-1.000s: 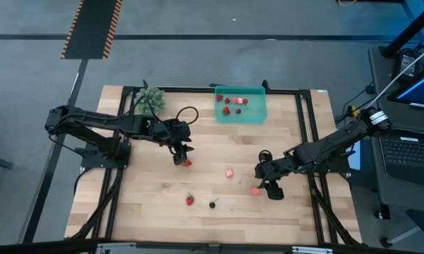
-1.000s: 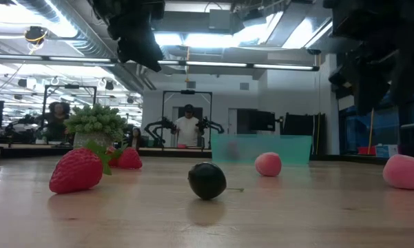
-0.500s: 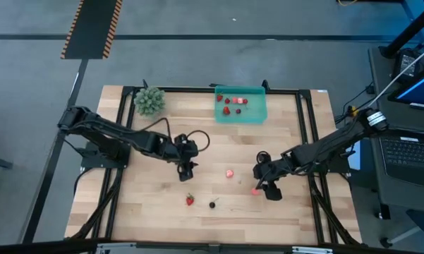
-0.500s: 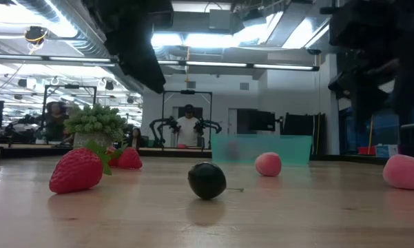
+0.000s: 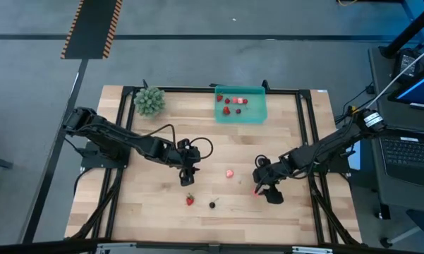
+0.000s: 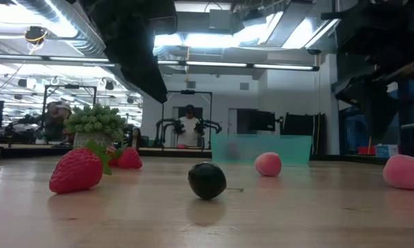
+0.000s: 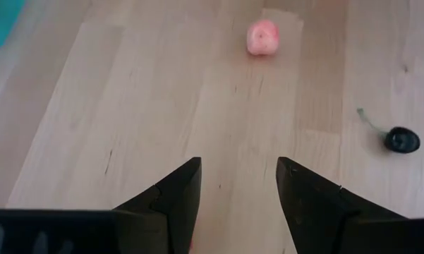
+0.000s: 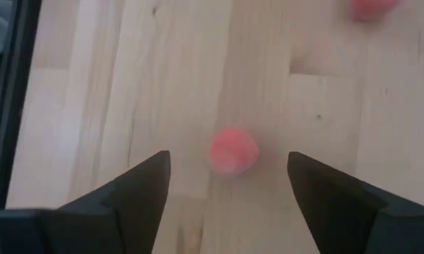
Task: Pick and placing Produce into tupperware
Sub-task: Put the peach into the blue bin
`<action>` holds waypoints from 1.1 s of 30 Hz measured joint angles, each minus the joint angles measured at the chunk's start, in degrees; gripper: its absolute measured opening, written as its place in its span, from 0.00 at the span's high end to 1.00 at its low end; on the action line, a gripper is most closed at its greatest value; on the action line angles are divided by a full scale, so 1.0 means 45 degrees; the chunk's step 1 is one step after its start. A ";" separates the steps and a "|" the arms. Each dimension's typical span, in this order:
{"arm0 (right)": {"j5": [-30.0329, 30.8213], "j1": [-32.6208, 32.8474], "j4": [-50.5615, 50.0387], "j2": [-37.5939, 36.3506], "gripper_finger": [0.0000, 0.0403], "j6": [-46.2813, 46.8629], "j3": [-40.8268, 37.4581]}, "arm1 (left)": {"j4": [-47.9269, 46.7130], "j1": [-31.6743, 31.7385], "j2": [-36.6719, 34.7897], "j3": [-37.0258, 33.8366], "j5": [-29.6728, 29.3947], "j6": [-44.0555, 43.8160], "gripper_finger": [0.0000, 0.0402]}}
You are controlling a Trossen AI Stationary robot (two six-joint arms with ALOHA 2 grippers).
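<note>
My right gripper's fingers are above the pink piece of produce and would miss it if they closed now. My right gripper should go lower first and then close on it.
The tupperware, a teal tray (image 5: 241,111), stands at the table's far edge with several red pieces in it. Loose produce lies on the wood: a strawberry (image 5: 190,200), a dark berry (image 5: 212,205), a pink piece (image 5: 230,172) and another pink piece (image 5: 255,190). My left gripper (image 5: 186,176) (image 7: 238,185) hangs open above bare wood, slanting down, just on the far side of the strawberry. My right gripper (image 5: 259,186) (image 8: 229,180) is open wide, its fingers hanging above the pink piece (image 8: 233,150) without touching it.
A bushy green clump (image 5: 149,101) sits at the far left corner. The low view shows a second strawberry (image 6: 127,158) behind the near one (image 6: 76,170). A black frame rail (image 5: 307,141) borders the table. Bare wood lies along the near edge.
My left gripper has swung toward the table's right and near edge and come down, passing over the strawberry it stood beside; it now hangs closer to the near strawberry. The produce has stayed in place.
</note>
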 joint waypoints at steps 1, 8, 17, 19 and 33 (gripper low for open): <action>0.0069 0.0070 0.0000 0.0000 0.29 -0.0014 0.0000 | 0.0019 0.0000 0.0000 0.0000 0.0000 0.0000 0.56; 0.0549 0.0408 0.0097 0.0797 0.29 -0.0248 0.0005 | 0.0170 0.0000 -0.0005 0.0000 -0.0015 0.0000 0.56; 0.0549 0.0481 0.0958 0.2173 0.29 -0.0291 0.0005 | 0.0185 0.0000 -0.0005 0.0000 -0.0029 0.0000 0.56; 0.0549 0.0485 0.1040 0.2403 0.29 -0.0291 0.0005 | 0.0187 0.0000 -0.0005 0.0000 -0.0029 0.0000 0.56; 0.0792 0.0490 0.1613 0.2691 0.29 -0.0141 0.0005 | 0.0233 0.0000 -0.0009 0.0000 -0.0029 0.0003 0.56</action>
